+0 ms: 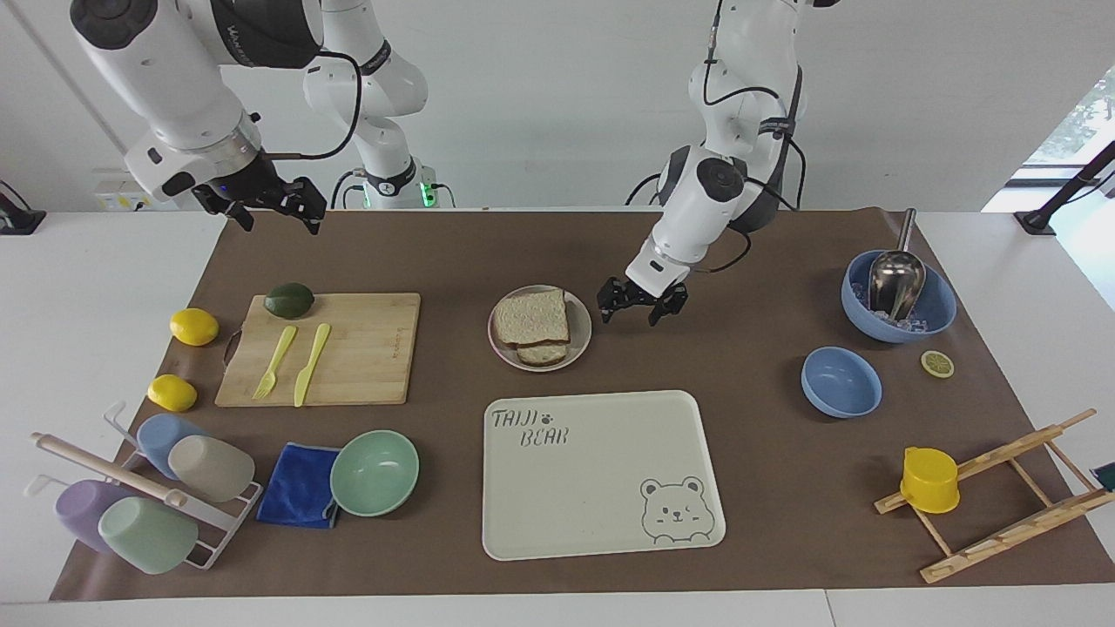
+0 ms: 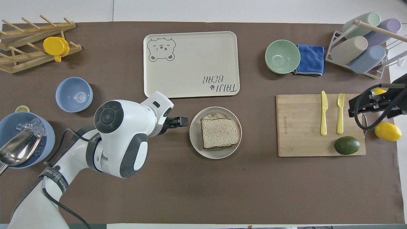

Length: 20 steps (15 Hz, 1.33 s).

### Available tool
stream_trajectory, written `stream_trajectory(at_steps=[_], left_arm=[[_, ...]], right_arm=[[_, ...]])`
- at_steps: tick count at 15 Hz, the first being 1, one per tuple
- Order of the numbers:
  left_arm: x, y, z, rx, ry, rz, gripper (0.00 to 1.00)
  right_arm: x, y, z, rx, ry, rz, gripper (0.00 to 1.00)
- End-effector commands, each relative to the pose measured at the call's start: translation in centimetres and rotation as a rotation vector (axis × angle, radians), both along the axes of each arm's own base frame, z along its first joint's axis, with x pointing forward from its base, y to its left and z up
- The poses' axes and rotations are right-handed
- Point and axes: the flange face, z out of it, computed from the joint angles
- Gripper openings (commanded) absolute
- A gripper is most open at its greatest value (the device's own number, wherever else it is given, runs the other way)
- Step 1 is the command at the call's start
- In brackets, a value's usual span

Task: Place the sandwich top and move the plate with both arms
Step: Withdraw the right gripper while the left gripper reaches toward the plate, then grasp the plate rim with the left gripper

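My left gripper grabs the plate by its bare rim [image 2: 193,130] beside the crust next, since the stacked bread slices cover most of the plate.
The sandwich top [image 1: 531,316] is a plain speckled bread slice lying on the small round plate [image 1: 582,335] mid-table. A second slice [image 1: 542,353] sticks out from under it. In the overhead view the top slice [image 2: 220,133] covers most of the plate [image 2: 195,140]. My left gripper [image 1: 629,315] is open and empty. It hangs low, close beside the plate's rim toward the left arm's end, and also shows in the overhead view [image 2: 182,121]. My right gripper [image 1: 279,222] is open and empty. It is raised over the mat's edge at the right arm's end [image 2: 351,108].
The cream bear tray [image 1: 601,470] lies farther from the robots than the plate. A wooden board [image 1: 366,348] with fork, knife and avocado lies toward the right arm's end. Blue bowls [image 1: 841,381], one with a metal scoop [image 1: 895,283], stand toward the left arm's end. A mint bowl [image 1: 375,472] stands beside a blue cloth.
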Motion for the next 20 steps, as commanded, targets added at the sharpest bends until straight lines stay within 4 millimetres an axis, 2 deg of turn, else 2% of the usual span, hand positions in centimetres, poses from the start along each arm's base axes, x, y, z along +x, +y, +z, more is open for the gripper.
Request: stream_trajectory(at_steps=[1, 3, 4, 5, 9, 13, 15, 18, 20], left_arm=[[-1.2, -2.6, -2.2, -0.012, -0.021, 0.040, 1.00], [-1.4, -2.8, -2.7, -0.009, -0.016, 0.044, 1.00], [-1.8, -3.4, -3.2, -0.004, -0.010, 0.029, 1.00], [-2.3, -3.6, -4.3, 0.008, 0.005, 0.022, 1.00], [-2.8, -3.6, -4.9, 0.019, 0.017, 0.015, 0.95], [-3.4, -4.5, -4.8, 0.012, 0.020, 0.008, 0.87], [-4.1, -5.3, -4.8, 0.005, 0.029, 0.017, 0.70], [-4.3, -5.5, -4.8, 0.005, 0.032, 0.018, 0.39], [-4.1, -5.5, -4.6, 0.001, 0.029, 0.020, 0.13]], right_arm=[[-0.6, -0.8, -0.1, 0.034, -0.011, 0.043, 1.00], [0.0, -2.2, 0.1, 0.038, -0.046, 0.055, 1.00], [-0.2, -4.3, 0.0, 0.044, -0.041, 0.024, 1.00], [-0.4, -5.1, 0.3, 0.063, -0.041, 0.019, 1.00], [0.2, -5.4, 1.9, 0.057, -0.108, -0.001, 1.00], [0.7, -5.3, 1.9, 0.041, -0.148, 0.001, 1.00], [0.4, -5.7, 1.8, 0.043, -0.142, -0.004, 1.00], [0.2, -5.6, 2.0, 0.048, -0.128, -0.022, 1.00], [0.2, -5.6, 2.2, 0.037, -0.134, -0.020, 1.00]])
